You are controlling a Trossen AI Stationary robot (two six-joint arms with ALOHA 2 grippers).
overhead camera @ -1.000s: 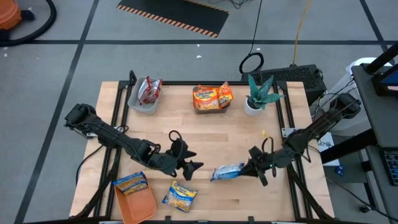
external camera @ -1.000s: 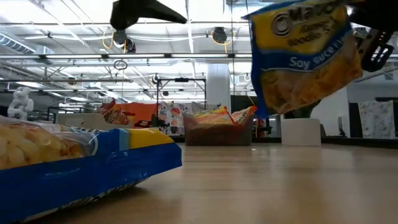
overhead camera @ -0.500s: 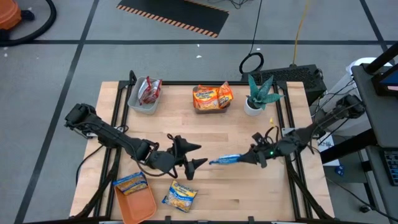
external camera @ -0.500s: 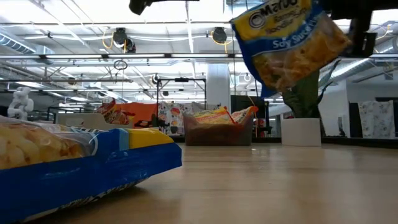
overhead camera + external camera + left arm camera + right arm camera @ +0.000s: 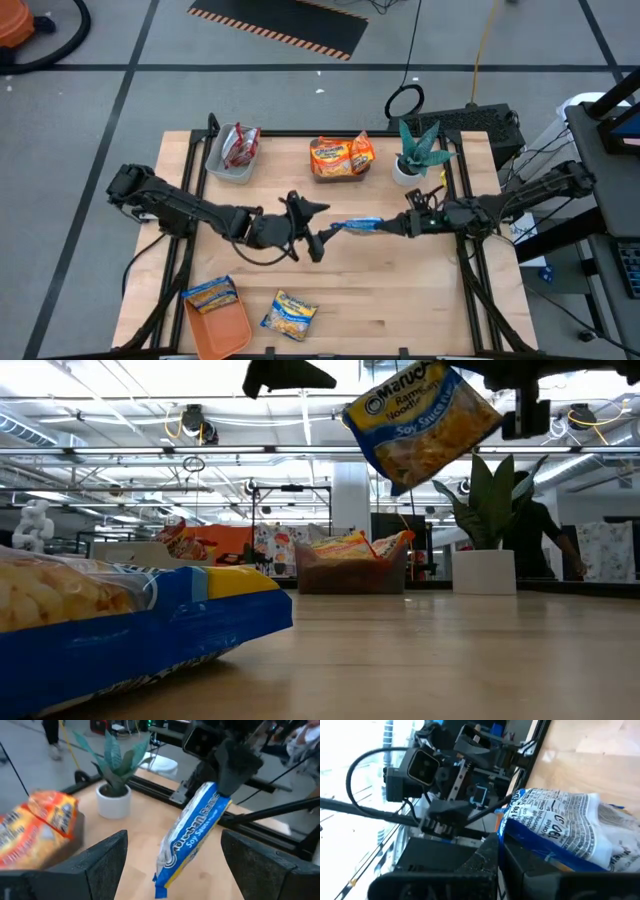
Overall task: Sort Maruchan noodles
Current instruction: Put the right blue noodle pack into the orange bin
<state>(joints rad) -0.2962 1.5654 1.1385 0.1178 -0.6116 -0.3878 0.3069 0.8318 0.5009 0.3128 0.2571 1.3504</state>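
The robot's left gripper will next take the soy sauce packet by its loose end [image 5: 339, 226] to sort it into the orange tray [image 5: 228, 330].
My right gripper [image 5: 405, 224] is shut on a blue-and-yellow Maruchan packet [image 5: 355, 226] above the table's middle. The low view shows that packet [image 5: 420, 422] high in the air. My left gripper [image 5: 312, 225] is open and faces it from the left. In the left wrist view its two fingers stand wide on either side of the packet [image 5: 192, 837] without touching. Another blue-and-yellow packet [image 5: 211, 294] rests on the orange tray [image 5: 228, 330]. A third [image 5: 289, 314] lies flat on the table near the front edge. My right gripper pinches the packet between its two fingers by the short end [image 5: 520, 837] nearest the table's right side. The fingers come in level from the right. The packet is lifted clear and stands on edge, its printed face [image 5: 425, 430] toward the near side, its free end [image 5: 165, 880] toward my left gripper.
Orange packets fill a bin [image 5: 340, 157] at the far edge's middle. Red packets sit in a grey bin [image 5: 232, 152] at the far left. A potted green plant [image 5: 417, 150] stands far right. Bare wood lies under and around the held packet.
My right gripper has carried the packet up and toward the far edge, still shut on it. My left gripper has risen and moved toward the far edge and the right, closing on the packet's free end with its fingers open.
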